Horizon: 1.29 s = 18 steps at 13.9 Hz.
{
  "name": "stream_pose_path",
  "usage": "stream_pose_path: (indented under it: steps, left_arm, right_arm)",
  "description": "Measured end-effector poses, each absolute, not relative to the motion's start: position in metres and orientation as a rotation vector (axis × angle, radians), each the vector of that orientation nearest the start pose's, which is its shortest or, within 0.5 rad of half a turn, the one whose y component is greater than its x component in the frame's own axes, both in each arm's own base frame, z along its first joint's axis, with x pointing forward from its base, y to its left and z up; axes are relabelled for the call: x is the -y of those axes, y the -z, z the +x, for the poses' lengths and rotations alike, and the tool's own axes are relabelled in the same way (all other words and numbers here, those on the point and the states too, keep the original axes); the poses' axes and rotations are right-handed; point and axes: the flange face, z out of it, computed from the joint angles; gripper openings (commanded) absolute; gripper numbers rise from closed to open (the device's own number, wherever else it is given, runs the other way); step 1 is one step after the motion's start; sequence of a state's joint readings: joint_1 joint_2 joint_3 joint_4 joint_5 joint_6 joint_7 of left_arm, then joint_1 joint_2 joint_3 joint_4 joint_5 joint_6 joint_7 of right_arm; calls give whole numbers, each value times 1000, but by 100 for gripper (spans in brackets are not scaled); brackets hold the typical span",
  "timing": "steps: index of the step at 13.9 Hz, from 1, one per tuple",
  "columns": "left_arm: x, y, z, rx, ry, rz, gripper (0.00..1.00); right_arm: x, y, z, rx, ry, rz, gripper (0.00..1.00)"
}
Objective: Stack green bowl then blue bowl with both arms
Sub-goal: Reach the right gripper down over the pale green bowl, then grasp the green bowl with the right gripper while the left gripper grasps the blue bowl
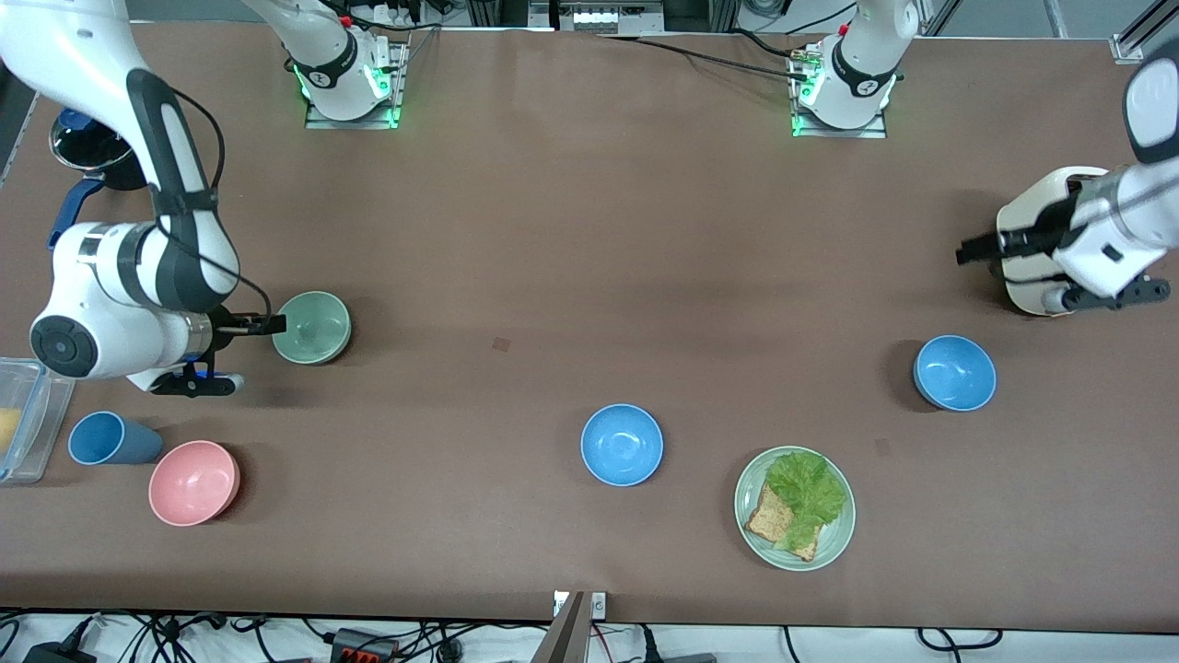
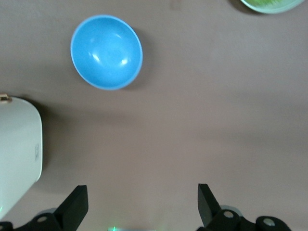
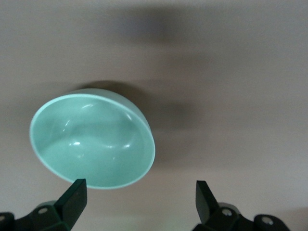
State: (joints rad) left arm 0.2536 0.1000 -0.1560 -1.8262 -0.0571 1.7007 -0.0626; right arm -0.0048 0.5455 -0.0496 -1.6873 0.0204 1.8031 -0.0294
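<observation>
I will grab the green bowl by its rim with my right gripper next, so I can set it under the blue bowl.
The green bowl sits upright on the table toward the right arm's end; it also shows in the right wrist view. My right gripper is open and empty, right beside the bowl's rim, not touching it. Two blue bowls stand on the table: one toward the left arm's end, also in the left wrist view, and one near the middle. My left gripper is open and empty, over a white appliance, apart from the blue bowl.
The white appliance stands under the left hand. A green plate with lettuce and bread lies near the front camera. A pink bowl, blue cup, clear box and dark pot sit at the right arm's end.
</observation>
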Motion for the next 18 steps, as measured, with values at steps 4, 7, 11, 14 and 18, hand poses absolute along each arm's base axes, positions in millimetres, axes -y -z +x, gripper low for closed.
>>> stream_pose_path:
  steps: [4, 7, 11, 14, 18]
  left_arm:
    - [-85, -395, 583, 289, -387, -3122, 100]
    - [-132, -351, 596, 316, -321, -3143, 100]
    - [-153, -314, 593, 248, -235, -3169, 100]
    - [-151, -285, 581, 178, -168, -3177, 100]
    - [-153, -258, 573, 170, -120, -3180, 100]
  right_arm:
    - [33, -228, 623, -89, -685, -3024, 67]
    - [35, -215, 623, -122, -680, -2996, 61]
    - [46, -196, 620, -159, -710, -2974, 22]
    - [46, -196, 620, -151, -709, -2972, 0]
    - [42, -199, 623, -46, -694, -2959, 0]
